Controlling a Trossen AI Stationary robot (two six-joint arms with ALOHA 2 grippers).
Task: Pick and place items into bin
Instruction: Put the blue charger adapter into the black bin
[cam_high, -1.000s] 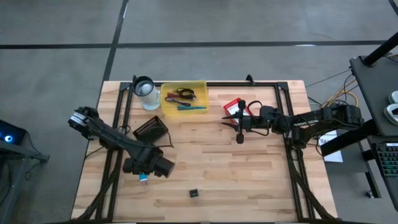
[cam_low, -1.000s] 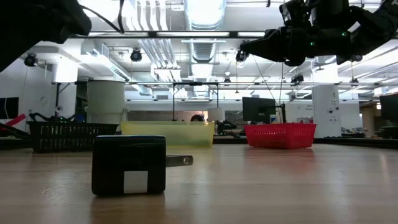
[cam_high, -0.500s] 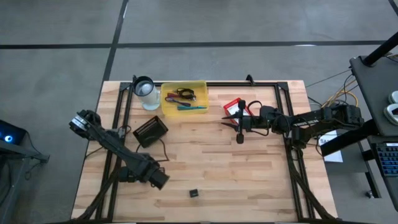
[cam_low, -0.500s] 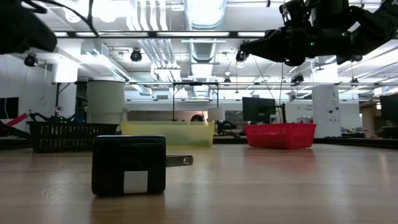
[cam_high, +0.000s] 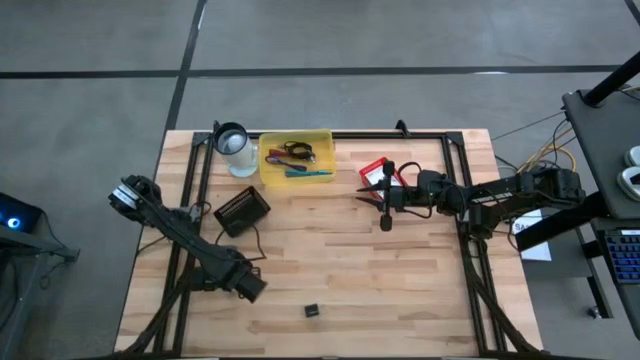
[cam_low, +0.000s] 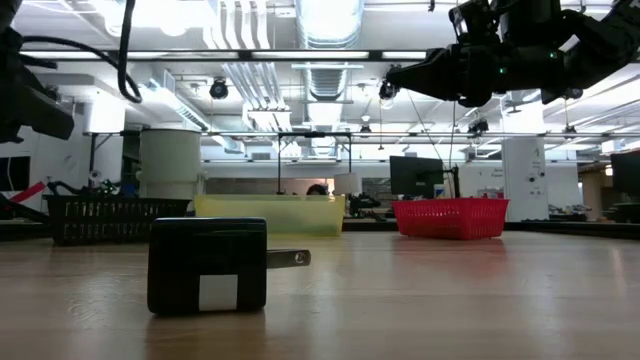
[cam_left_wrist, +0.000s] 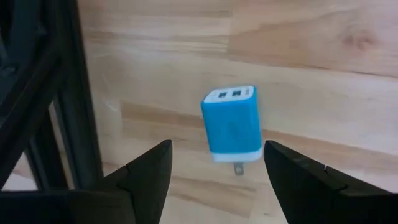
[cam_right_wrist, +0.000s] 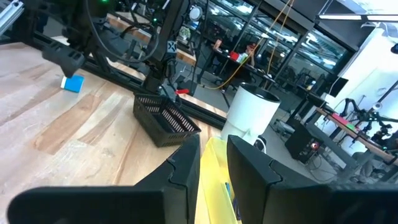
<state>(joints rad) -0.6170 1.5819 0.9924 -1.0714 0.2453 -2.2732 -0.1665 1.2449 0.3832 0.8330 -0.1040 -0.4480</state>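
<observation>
The left gripper's fingers are still above the blue plug block (cam_left_wrist: 234, 127) in the left wrist view, so the gripper should go lower before it closes on the block.
My left gripper (cam_left_wrist: 217, 149) (cam_high: 250, 288) hovers open above the tiny blue-white piece (cam_left_wrist: 232, 123), a small plug block lying flat on the wood between the two fingers, untouched. The high view hides it under the gripper; the right wrist view shows it far off (cam_right_wrist: 73, 84). The small black cube (cam_high: 312, 311) (cam_low: 207, 265) rests on the table near the near edge. The yellow bin (cam_high: 296, 157) at the far edge holds pens and a coiled cable. My right gripper (cam_high: 365, 196) (cam_right_wrist: 213, 146) waits open in the air, right of the bin.
A black mesh basket (cam_high: 243, 209) sits left of centre and a white cup (cam_high: 235, 148) stands left of the bin. A red basket (cam_high: 375, 172) lies by the right gripper. Black frame rails (cam_high: 185, 260) run along the table's left and right sides.
My left gripper has moved toward the near edge and now stands over the blue-white piece, which showed beside it in the high view a second ago and is covered now. The right arm has kept still.
</observation>
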